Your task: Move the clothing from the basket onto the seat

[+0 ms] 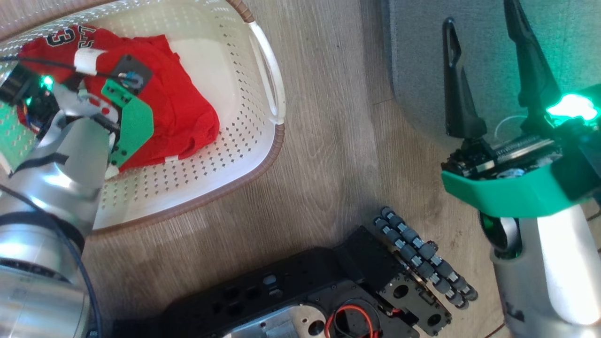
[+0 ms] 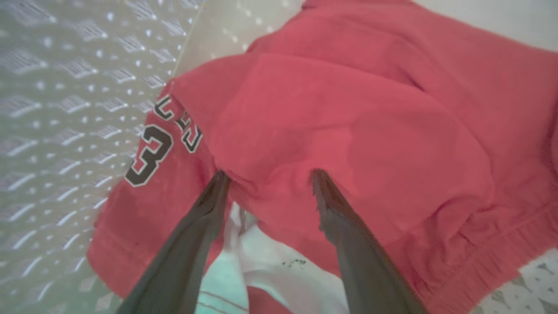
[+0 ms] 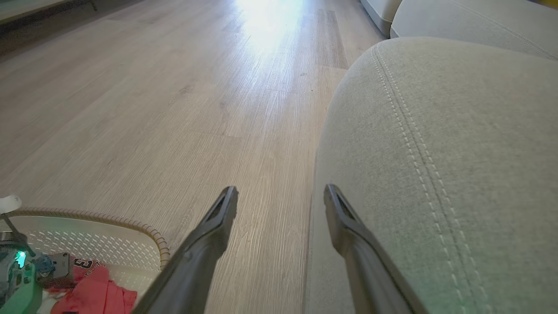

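The fold above the white trim bulges up while the rest of the bunched red garment lies slack, so my left gripper will grab the garment by that fold next.
The red clothing (image 1: 183,103) lies bunched in the cream basket (image 1: 225,155) at the upper left of the head view. The jersey's dark number (image 2: 148,157) shows beside a plain red garment (image 2: 348,109), with white trim (image 2: 279,270) below. My left gripper (image 2: 269,174) is open, both fingertips over the red fabric, with nothing gripped between them. My left wrist (image 1: 127,117) covers those fingers from above. My right gripper (image 1: 479,14) is open and holds nothing, hovering at the edge of the grey seat (image 1: 422,56), which shows pale stitching (image 3: 409,131).
Wood floor (image 1: 328,141) separates the basket from the seat. My own dark base with a roller wheel (image 1: 422,253) sits at the bottom of the head view. The basket's white handle (image 1: 270,70) faces the seat. A second cushion (image 3: 471,22) lies beyond the seat.
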Available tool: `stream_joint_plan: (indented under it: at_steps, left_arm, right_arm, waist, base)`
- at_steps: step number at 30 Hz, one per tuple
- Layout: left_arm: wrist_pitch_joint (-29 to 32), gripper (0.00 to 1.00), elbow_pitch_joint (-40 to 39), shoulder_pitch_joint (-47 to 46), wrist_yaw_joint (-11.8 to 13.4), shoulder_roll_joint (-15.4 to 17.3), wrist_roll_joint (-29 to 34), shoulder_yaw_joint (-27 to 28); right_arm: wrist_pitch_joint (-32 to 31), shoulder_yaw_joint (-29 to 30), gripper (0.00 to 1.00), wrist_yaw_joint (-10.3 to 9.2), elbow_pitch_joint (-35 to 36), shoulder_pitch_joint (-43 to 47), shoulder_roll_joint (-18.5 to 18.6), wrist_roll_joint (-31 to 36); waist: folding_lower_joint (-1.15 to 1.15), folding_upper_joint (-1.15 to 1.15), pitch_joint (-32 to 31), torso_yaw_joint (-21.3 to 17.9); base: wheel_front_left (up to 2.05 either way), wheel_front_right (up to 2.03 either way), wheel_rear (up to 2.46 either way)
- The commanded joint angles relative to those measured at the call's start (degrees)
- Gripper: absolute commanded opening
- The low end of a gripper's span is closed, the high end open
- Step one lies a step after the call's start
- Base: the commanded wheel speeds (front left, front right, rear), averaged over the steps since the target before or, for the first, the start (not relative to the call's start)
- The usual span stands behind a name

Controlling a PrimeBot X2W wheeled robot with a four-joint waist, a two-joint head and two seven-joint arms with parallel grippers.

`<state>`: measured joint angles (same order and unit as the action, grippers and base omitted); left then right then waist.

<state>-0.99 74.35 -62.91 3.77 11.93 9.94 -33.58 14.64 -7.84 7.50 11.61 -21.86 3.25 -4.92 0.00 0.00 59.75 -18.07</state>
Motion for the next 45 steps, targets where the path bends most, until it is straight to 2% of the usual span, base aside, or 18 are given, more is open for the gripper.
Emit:
stream_joint_plan:
  at_steps: [1,4,7,11,15,25,26,27,28,45]
  left_arm:
    - [0.24,1.00,-0.41,0.34,0.33,0.85,0.60,0.14]
    - [0.62,1.00,-0.41,-0.59,-0.18,0.91,1.01,-0.80]
    - [3.04,1.00,-0.40,-0.85,-2.35,1.12,1.14,-1.67]
    - [4.65,1.00,-0.40,-1.21,-3.99,1.28,1.10,-2.50]
    - [5.05,1.00,-0.40,-1.40,-4.53,1.38,1.13,-3.11]
    - [8.40,1.00,-0.40,-0.75,-8.03,1.42,0.25,-4.64]
    - [8.78,0.60,-0.40,-0.69,-8.21,1.43,0.00,-4.62]
    - [9.04,0.26,-0.40,-0.67,-8.30,1.41,-0.19,-4.63]
    - [9.17,0.00,-0.40,-0.65,-8.38,1.37,-0.32,-4.71]
    - [7.71,0.00,-0.40,-0.71,-7.88,1.68,-2.77,-5.27]
  right_arm:
    - [0.36,-0.77,1.00,-0.01,2.07,3.85,-0.36,-0.44]
    - [0.36,-0.99,1.00,-0.01,2.62,4.30,-0.37,-0.53]
    - [0.36,-1.15,1.00,-0.01,3.10,4.70,-0.37,-0.56]
    - [0.36,-1.42,1.00,-0.01,3.77,5.20,-0.37,-0.14]
    - [0.36,-1.65,1.00,-0.01,4.22,5.62,-0.37,0.34]
    - [0.36,-1.95,1.00,-0.01,4.72,5.75,-0.37,1.35]
    - [0.36,-1.95,1.00,-0.01,4.75,5.79,-0.37,1.37]
    - [0.36,-1.95,1.00,-0.01,4.76,5.81,-0.37,1.39]
    - [0.36,-1.96,1.00,-0.01,4.76,5.83,-0.37,1.41]
    - [0.36,-1.90,1.00,-0.01,3.52,1.16,-0.37,0.55]
  waist:
    - [0.00,0.00,0.21,0.00]
    - [0.00,0.00,0.68,0.00]
    - [0.00,0.00,1.00,-0.03]
    - [0.00,0.00,1.45,0.36]
    - [0.00,0.00,1.79,0.84]
    - [0.00,0.00,2.54,1.81]
    - [0.00,0.00,2.58,1.88]
    - [0.00,0.00,2.61,1.94]
    - [0.00,0.00,2.63,1.99]
    - [0.00,0.00,0.00,1.14]
  base:
    - [0.00,0.00,0.00]
    - [0.00,0.00,0.00]
    - [0.00,0.00,0.00]
    - [0.00,0.00,0.00]
    - [0.00,0.00,0.00]
    - [0.00,0.00,0.00]
    - [0.00,0.00,0.00]
    - [0.00,0.00,0.00]
    - [0.00,0.00,0.00]
    - [0.00,0.00,0.00]
